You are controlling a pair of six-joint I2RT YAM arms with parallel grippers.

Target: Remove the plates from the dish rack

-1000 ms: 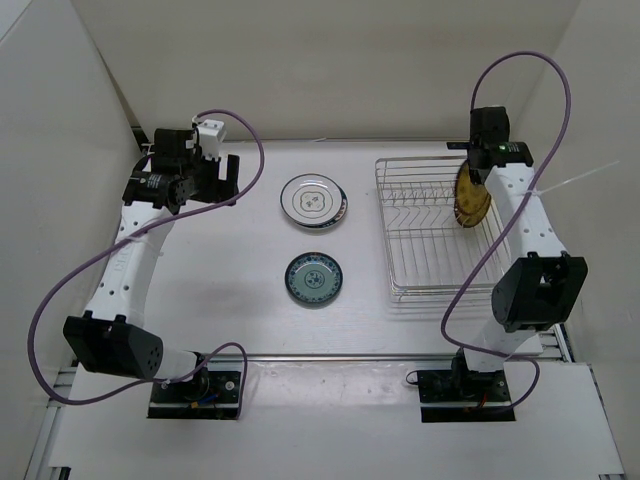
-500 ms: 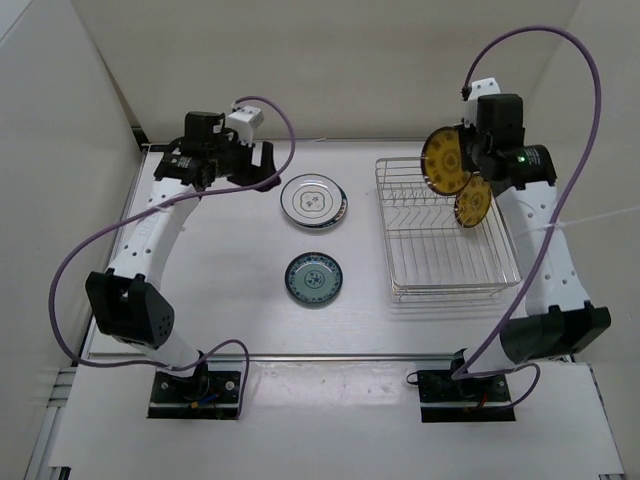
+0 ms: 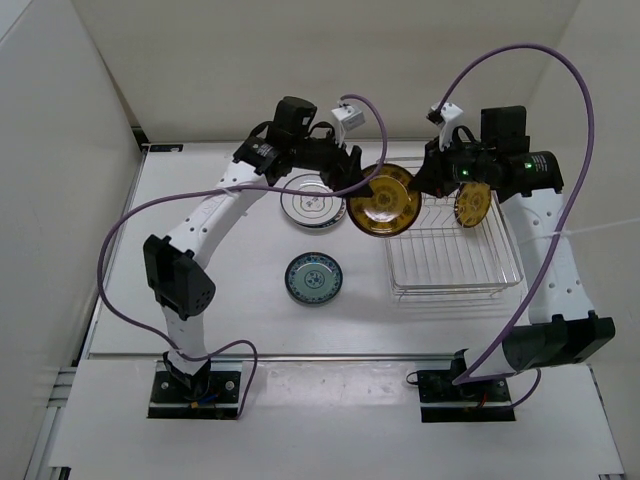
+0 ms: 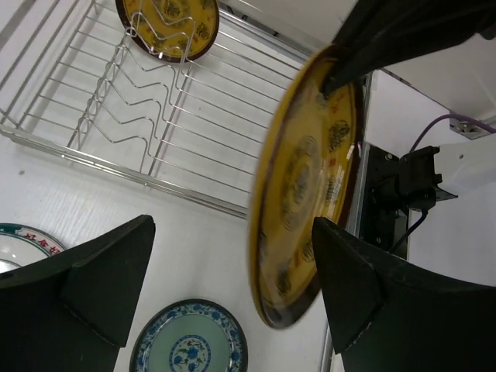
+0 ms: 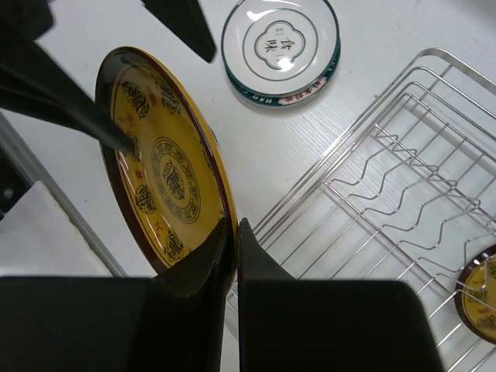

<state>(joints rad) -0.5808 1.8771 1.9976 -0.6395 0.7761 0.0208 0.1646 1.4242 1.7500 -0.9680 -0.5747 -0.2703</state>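
Observation:
The gold plate's near rim (image 3: 355,197) (image 4: 264,293) sits past my left gripper's fingertips and between them, so my left gripper closes on the plate next.
My right gripper (image 3: 422,186) (image 5: 235,229) is shut on the rim of a glossy gold plate (image 3: 384,201) (image 5: 167,167) and holds it tilted in the air, face up, just left of the dish rack (image 3: 450,262) (image 5: 403,186). My left gripper (image 3: 358,182) (image 4: 232,225) is open, its fingers on either side of that plate (image 4: 304,194) without touching it. A second gold plate (image 3: 472,204) (image 4: 167,27) (image 5: 477,298) stands in the rack's back slots.
A stack of plates with a white grey-motif plate on top (image 3: 312,200) (image 5: 280,46) lies on the table left of the rack. A teal patterned plate (image 3: 313,277) (image 4: 190,341) lies nearer the front. White walls enclose the table.
My right gripper lifted the gold plate out of the rack and carried it left. My left arm swung right from the table's far left to meet the plate.

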